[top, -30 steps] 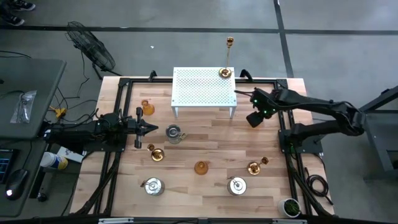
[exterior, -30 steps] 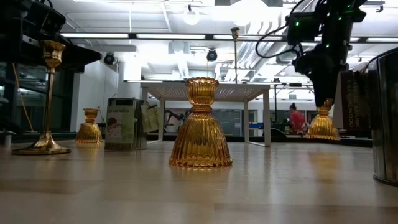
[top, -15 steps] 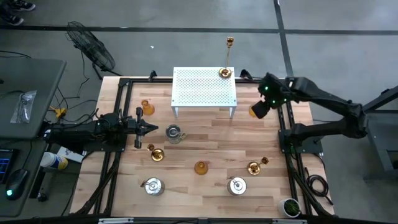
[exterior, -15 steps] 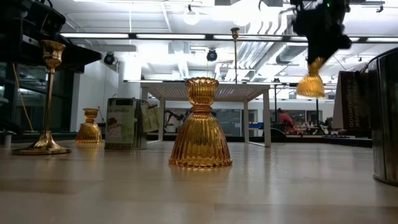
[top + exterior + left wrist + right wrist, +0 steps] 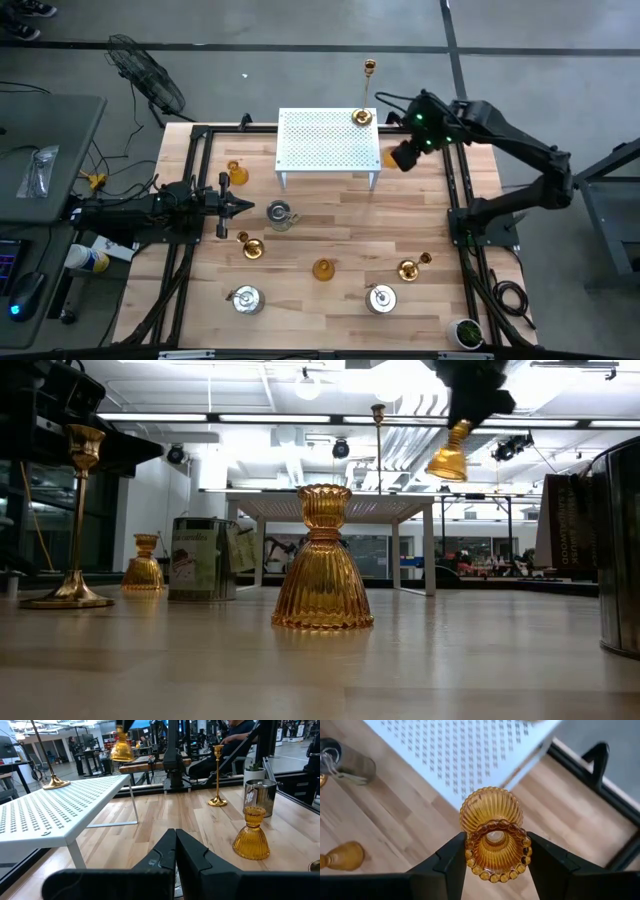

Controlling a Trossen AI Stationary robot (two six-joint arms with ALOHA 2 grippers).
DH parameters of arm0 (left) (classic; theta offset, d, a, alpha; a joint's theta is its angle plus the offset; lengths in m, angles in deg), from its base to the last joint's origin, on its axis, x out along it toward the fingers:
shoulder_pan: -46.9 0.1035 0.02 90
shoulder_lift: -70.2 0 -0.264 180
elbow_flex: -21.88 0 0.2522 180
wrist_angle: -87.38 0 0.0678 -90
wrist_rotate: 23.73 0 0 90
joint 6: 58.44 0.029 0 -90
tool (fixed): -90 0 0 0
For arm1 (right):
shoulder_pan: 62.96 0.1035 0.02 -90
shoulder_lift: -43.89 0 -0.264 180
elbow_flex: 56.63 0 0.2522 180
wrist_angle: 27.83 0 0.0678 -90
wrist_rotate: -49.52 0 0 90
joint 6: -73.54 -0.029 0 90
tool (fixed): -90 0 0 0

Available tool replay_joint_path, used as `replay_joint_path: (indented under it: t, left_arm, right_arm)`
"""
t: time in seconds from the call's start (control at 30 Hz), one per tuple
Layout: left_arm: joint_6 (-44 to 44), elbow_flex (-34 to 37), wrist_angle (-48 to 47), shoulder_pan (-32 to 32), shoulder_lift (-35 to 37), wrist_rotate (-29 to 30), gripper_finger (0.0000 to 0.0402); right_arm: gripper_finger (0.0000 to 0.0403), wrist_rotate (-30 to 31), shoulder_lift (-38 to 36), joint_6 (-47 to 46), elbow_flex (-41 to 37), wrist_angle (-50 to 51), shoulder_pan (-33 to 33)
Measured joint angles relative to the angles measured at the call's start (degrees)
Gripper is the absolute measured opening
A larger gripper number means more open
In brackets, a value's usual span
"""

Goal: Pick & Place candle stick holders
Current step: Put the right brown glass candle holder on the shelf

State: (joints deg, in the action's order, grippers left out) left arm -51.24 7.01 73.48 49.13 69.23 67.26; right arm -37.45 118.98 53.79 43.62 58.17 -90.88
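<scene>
The holder's ribbed base is high up, short of the white rack's top point(image 5: 328, 138) point(image 5: 465, 755). The right gripper needs to move the holder about 11 cm across, over the rack's top, and lower it about 3 cm before it lets go.
My right gripper point(image 5: 398, 157) is shut on an amber-orange ribbed candle stick holder point(image 5: 491, 826), high in the air beside the right end of the white perforated rack point(image 5: 328, 140). In the low view that holder point(image 5: 447, 458) hangs above the rack top. A tall gold candlestick point(image 5: 362, 117) stands by its round base on the rack's far right corner. More holders stand on the table: amber ones point(image 5: 323, 269) point(image 5: 237, 175), gold ones point(image 5: 250, 245) point(image 5: 410, 268), silvery pots point(image 5: 280, 213) point(image 5: 246, 299) point(image 5: 381, 298). My left gripper point(image 5: 245, 205) waits shut at the table's left. My right gripper pinches the amber holder's beaded top cup point(image 5: 495, 851) between its two fingers point(image 5: 454, 862), one on each side. The fingers slant down from above. The holder hangs below them, lifted clear of the table, its wide ribbed base point(image 5: 445, 464) lowest and slightly tilted.
Black frame rails point(image 5: 455, 200) run along the table's sides. A small potted plant point(image 5: 467, 332) sits at the near right corner. Bare wood point(image 5: 420, 215) lies right of the rack and between the standing holders.
My right gripper has risen with the amber holder, which hung just above the table a second ago and now hangs well clear. It has also gone toward the table's far edge and left, nearer the rack's right end, now pointing less steeply downward.
</scene>
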Motion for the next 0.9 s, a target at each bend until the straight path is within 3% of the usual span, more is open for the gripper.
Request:
replay_joint_path:
  t: [0.4, 0.9]
  left_arm:
    - [0.01, 0.00, 0.00, 0.01, 0.00, -0.02, 0.0000]
    - [0.00, 0.00, 0.00, 0.01, 0.00, -0.02, 0.0000]
  right_arm:
    - [0.0171, 0.07, 10.32, 2.06, 5.41, -5.73, -0.68]
    - [0.0171, 4.23, 15.22, 3.54, 7.42, -10.74, -1.38]
